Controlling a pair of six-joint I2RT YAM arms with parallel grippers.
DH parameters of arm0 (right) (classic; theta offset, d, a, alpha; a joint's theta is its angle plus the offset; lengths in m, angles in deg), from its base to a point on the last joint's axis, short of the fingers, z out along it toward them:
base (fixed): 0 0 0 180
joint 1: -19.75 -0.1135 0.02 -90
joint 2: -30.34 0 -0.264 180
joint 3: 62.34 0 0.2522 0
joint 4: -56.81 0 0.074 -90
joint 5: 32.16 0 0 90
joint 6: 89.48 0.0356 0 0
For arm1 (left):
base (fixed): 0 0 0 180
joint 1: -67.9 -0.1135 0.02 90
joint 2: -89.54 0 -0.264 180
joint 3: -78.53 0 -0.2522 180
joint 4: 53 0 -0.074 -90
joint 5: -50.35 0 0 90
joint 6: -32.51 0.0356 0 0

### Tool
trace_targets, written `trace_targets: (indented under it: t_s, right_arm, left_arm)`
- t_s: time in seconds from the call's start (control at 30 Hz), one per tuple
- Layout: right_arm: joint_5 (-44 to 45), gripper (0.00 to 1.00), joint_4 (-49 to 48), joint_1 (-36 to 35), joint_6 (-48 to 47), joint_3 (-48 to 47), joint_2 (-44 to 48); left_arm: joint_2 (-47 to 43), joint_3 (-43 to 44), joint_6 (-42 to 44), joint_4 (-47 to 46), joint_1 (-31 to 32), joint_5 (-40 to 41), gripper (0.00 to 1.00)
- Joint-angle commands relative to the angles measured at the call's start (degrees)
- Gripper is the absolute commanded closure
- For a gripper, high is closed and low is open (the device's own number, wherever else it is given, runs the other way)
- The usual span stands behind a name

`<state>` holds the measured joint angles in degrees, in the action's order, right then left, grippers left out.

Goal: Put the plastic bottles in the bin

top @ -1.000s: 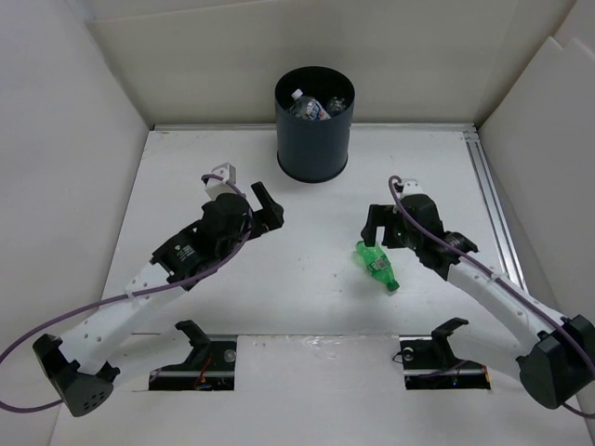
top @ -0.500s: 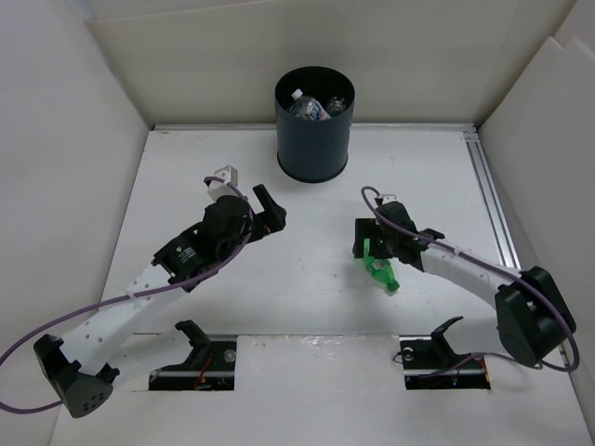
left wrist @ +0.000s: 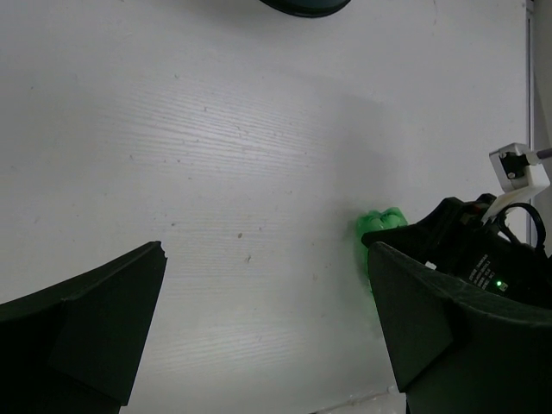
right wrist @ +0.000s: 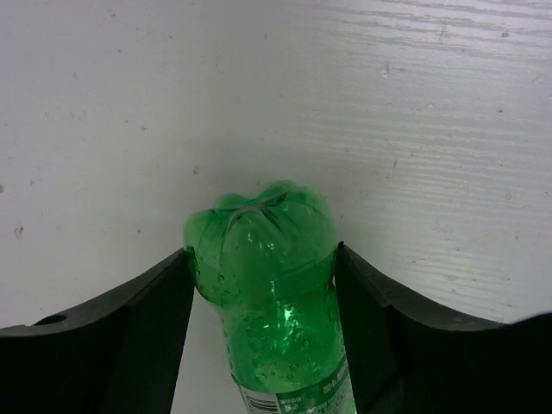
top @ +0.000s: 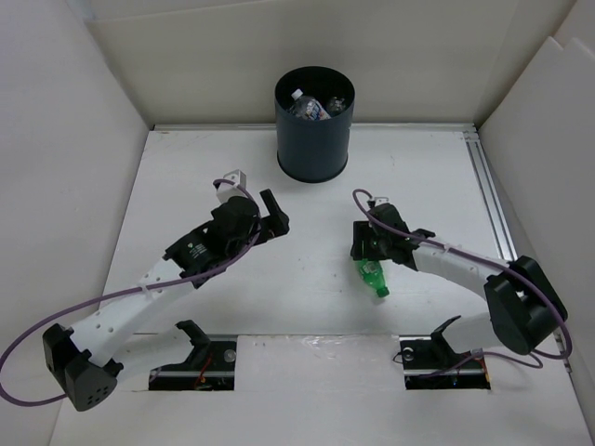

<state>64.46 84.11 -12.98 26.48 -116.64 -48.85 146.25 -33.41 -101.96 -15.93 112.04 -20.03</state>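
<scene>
Both black fingers are pressing the green bottle's sides near its base. The bottle would leave the table if I lifted my right gripper now.
The green bottle (top: 372,273) lies on the white table right of centre, its base toward the bin. My right gripper (top: 366,249) is shut on its base end; in the right wrist view both black fingers press the sides of the green bottle (right wrist: 266,285) inside the gripper (right wrist: 262,259). The dark bin (top: 313,139) stands at the back centre with clear bottles (top: 307,107) inside. My left gripper (top: 271,212) hangs open and empty left of centre; its wrist view shows the gripper (left wrist: 266,259) over bare table, with the green bottle (left wrist: 379,226) beyond it.
White walls enclose the table on three sides. A metal rail (top: 493,200) runs along the right edge. Two black mounts (top: 200,339) (top: 444,339) sit at the near edge. The right arm's wrist (left wrist: 479,254) shows behind my left gripper's right finger.
My right gripper came down over the green bottle's base and closed on it. The bottle shifted slightly. The left arm edged a little to the right.
</scene>
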Motion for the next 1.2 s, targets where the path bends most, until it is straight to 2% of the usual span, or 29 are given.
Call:
trace_targets:
  t_s: [0.0,0.17,0.37,0.43,0.5,0.53,0.73,0.9,0.97,1.17]
  right_arm:
    - [-3.26,0.92,-1.76,-0.93,0.24,-1.21,-0.43]
    - [-6.44,1.0,-4.92,-1.54,3.48,-0.69,3.51]
    - [-7.05,1.0,-5.54,-0.94,6.55,-2.96,11.95]
    - [-7.05,1.0,-5.54,-0.32,7.52,-4.03,15.19]
    - [-7.66,1.0,-7.73,0.21,9.62,-4.82,17.49]
    - [-8.8,1.0,-8.61,0.91,10.16,-5.51,19.24]
    - [-18.28,1.0,-16.85,1.44,15.25,-6.93,23.29]
    - [-23.66,1.0,-23.63,-0.84,17.9,-8.07,23.3]
    - [-23.66,1.0,-26.62,-2.32,19.48,-8.07,23.3]
    - [-23.66,1.0,-35.06,-5.06,22.12,-5.44,23.3]
  left_arm:
    - [-0.37,-0.69,0.35,-1.07,-0.19,-0.8,0.0]
    - [-0.37,-1.83,0.35,-3.0,-0.19,-2.48,0.0]
    - [-2.12,-4.81,1.66,-9.41,-0.19,-9.23,0.0]
    - [-2.82,-7.44,4.98,-15.88,-0.19,-13.27,0.0]
    - [-2.83,-9.38,7.19,-21.0,-0.19,-21.17,0.0]
    - [-3.35,-11.13,8.68,-26.33,-0.19,-26.16,0.0]
    - [-3.36,-14.66,12.64,-41.31,-0.19,-40.25,0.0]
    - [-1.78,-14.14,15.55,-46.32,2.0,-43.25,0.0]
    - [-1.08,-14.14,15.55,-48.44,2.53,-46.68,0.0]
    - [3.23,-13.43,14.41,-51.25,2.53,-49.93,0.0]
